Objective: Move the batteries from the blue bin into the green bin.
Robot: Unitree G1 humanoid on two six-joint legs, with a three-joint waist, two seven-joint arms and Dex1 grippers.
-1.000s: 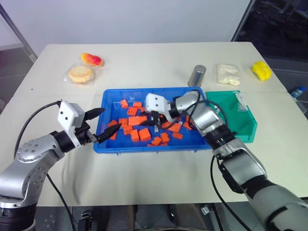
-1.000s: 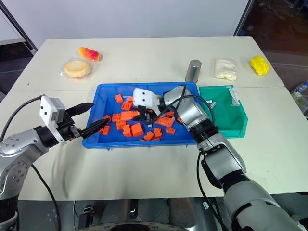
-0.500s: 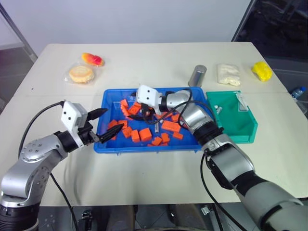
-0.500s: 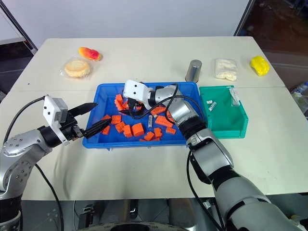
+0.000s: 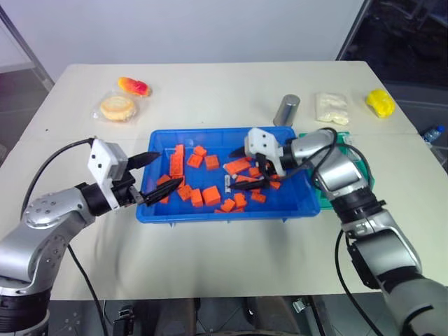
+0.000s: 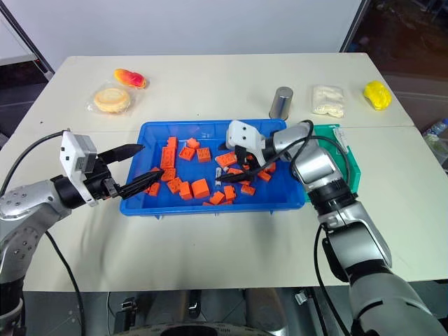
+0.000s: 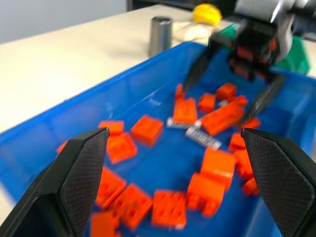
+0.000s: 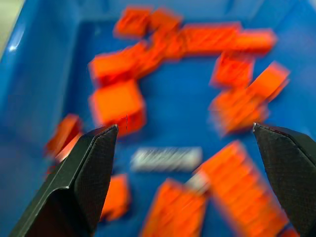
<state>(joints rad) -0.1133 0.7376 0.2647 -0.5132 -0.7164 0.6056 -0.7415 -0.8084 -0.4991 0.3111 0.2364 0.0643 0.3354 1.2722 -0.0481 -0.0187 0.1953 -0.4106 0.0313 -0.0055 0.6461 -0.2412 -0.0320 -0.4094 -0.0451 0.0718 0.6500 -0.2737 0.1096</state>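
I need to lower my right gripper before I close it on the silvery battery (image 5: 226,183) (image 8: 166,159), because the battery lies on the blue bin's bottom below that gripper's fingers.
The blue bin (image 5: 210,215) sits mid-table, holding several orange blocks (image 5: 211,194) and a small silvery battery (image 5: 226,183). My right gripper (image 5: 234,169) hangs open over the bin's middle. The battery (image 8: 166,159) lies on the floor between its spread fingers, untouched, and a second battery (image 7: 176,123) lies beside the first (image 7: 203,138) in the left wrist view. My left gripper (image 5: 171,169) is open and empty over the bin's left end. The green bin (image 6: 352,162) stands against the blue bin's right side, mostly covered by my right forearm.
Behind the bins stand a grey metal can (image 5: 286,110), a white packet (image 5: 331,107) and a yellow object (image 5: 380,102). A wrapped bun (image 5: 117,108) and a red-yellow item (image 5: 133,86) lie at the far left. A bottle (image 5: 432,133) shows at the right edge.
My right gripper opened and swung from the bin's left-middle toward its right, and the forearm now covers the green bin. Some blocks have shifted. The left gripper has barely moved.
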